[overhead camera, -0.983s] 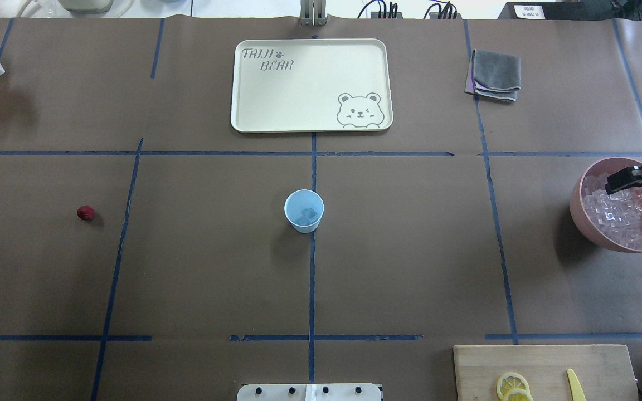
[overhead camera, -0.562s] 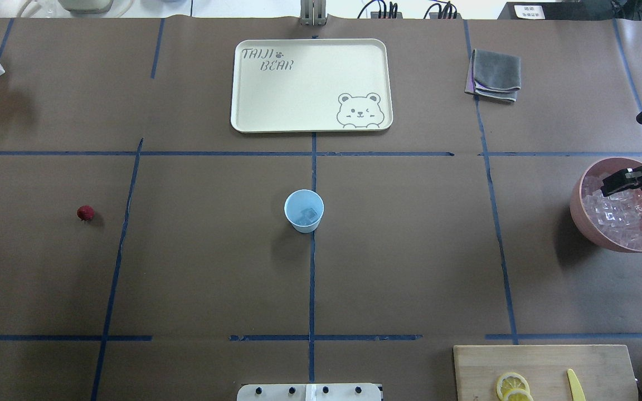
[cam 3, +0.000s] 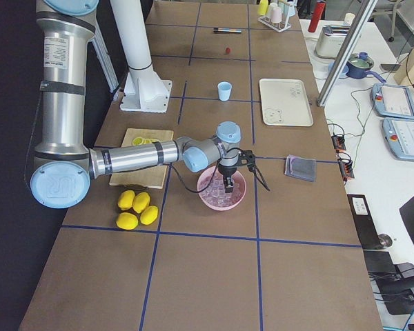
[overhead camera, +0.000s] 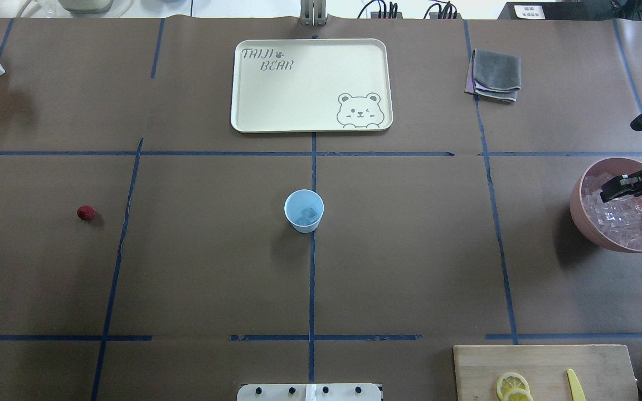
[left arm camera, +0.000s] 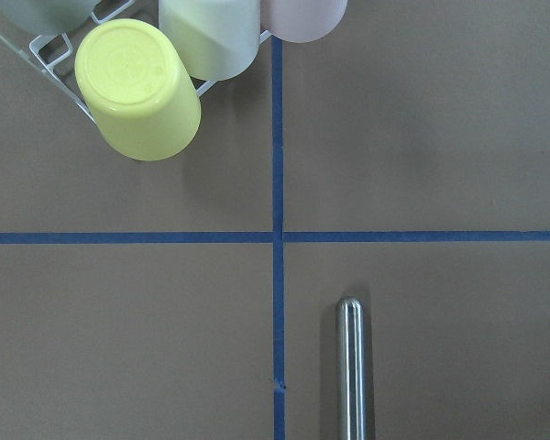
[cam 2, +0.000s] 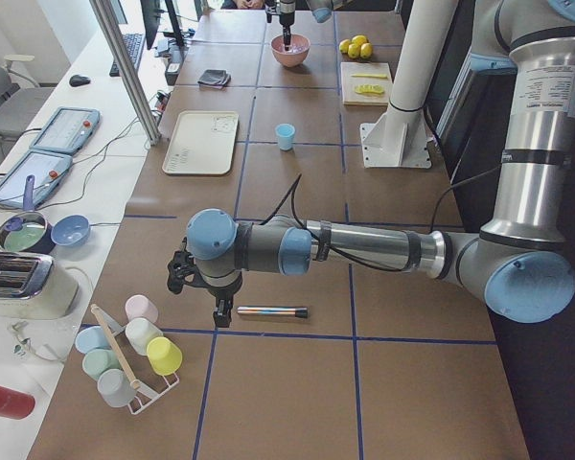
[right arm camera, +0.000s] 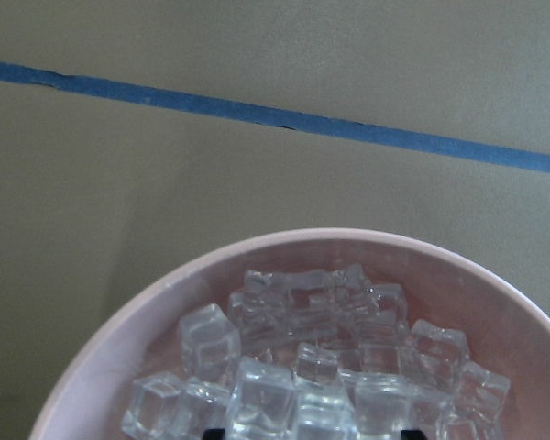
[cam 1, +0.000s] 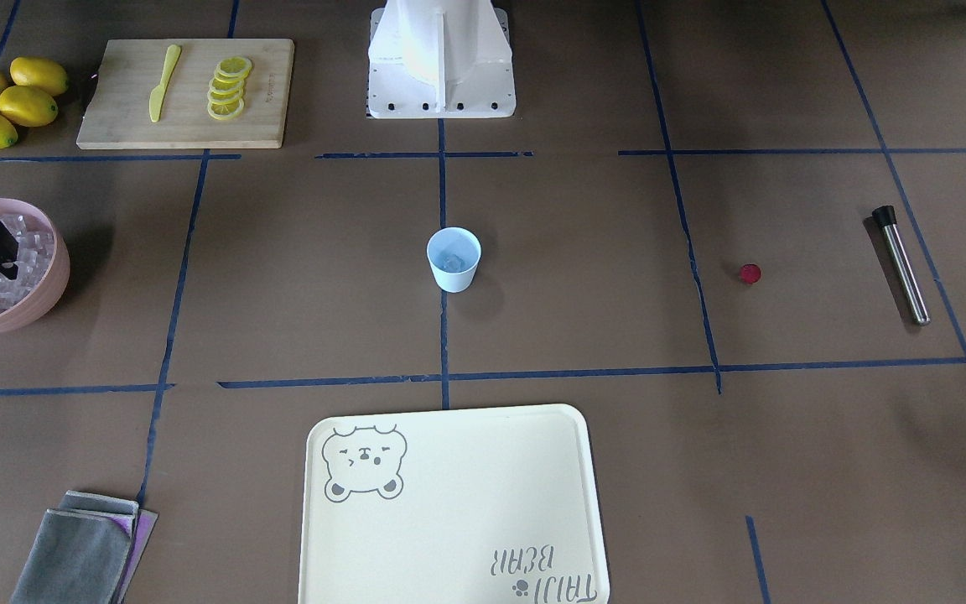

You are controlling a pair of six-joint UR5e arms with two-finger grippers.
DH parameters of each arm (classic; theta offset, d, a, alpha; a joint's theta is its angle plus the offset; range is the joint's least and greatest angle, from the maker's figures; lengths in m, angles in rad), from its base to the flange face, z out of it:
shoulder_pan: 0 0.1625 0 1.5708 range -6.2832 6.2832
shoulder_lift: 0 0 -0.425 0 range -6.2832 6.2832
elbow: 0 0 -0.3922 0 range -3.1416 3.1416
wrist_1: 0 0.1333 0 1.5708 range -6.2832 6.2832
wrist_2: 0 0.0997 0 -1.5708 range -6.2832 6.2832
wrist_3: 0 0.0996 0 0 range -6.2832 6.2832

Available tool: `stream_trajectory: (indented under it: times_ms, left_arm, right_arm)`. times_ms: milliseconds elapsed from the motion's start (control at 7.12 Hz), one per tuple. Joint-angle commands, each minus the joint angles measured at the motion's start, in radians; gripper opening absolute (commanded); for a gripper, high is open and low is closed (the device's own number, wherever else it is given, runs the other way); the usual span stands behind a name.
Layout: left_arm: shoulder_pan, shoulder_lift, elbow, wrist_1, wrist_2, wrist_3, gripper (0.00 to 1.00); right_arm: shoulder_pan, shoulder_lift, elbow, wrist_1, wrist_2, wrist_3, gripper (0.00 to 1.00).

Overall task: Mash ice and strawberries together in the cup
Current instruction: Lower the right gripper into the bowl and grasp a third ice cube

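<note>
I need to grab a clear ice cube by its flat sides with my right gripper next, to fill the cup [cam 1: 454,258].
The pale blue cup [overhead camera: 304,210] stands upright at the table's centre with one ice cube in it, also seen in the front view [cam 1: 454,259]. More ice [overhead camera: 627,220] fills the pink bowl [overhead camera: 576,209] at the right edge. My right gripper [overhead camera: 613,188] reaches down into that bowl. Its fingertips [right arm camera: 215,431] stand wide apart, open among the cubes [right arm camera: 302,367]. The small red strawberry [overhead camera: 85,212] lies alone on the left side. My left gripper [cam 2: 220,309] hangs over a metal muddler [left arm camera: 350,367], and I cannot tell whether it is open or shut.
A cream bear tray [overhead camera: 311,84] lies at the far centre, a folded grey cloth [overhead camera: 495,74] to its right. A cutting board [overhead camera: 544,370] with lemon slices and a yellow knife sits near right, lemons [cam 1: 18,101] beside it. A rack of cups [left arm camera: 137,87] stands far left.
The right gripper has shifted slightly left and lower over the ice in the pink bowl. The cup and the strawberry have not moved.
</note>
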Motion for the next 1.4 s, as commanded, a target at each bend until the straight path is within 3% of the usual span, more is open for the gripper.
stream_trajectory:
  times_ms: [0,281,562,983,1263]
  left_arm:
    - [0.000,0.000,-0.001,-0.001,0.000,-0.002,1.00]
    - [0.002,-0.005,-0.001,0.001,0.000,-0.002,1.00]
    - [0.000,-0.011,-0.003,0.001,0.000,-0.003,1.00]
    - [0.000,-0.011,-0.009,0.002,0.000,-0.003,1.00]
    - [0.000,-0.011,-0.009,0.002,0.000,-0.003,1.00]
  right_arm:
    - [-0.001,-0.006,-0.002,0.000,0.000,0.000,0.65]
    - [-0.001,-0.001,-0.009,0.000,0.000,0.000,0.49]
    - [-0.001,0.003,-0.007,-0.002,0.002,0.002,0.00]
    - [0.036,-0.010,0.103,-0.068,0.036,0.006,0.00]
    - [0.042,0.008,0.302,-0.292,0.038,0.012,0.00]
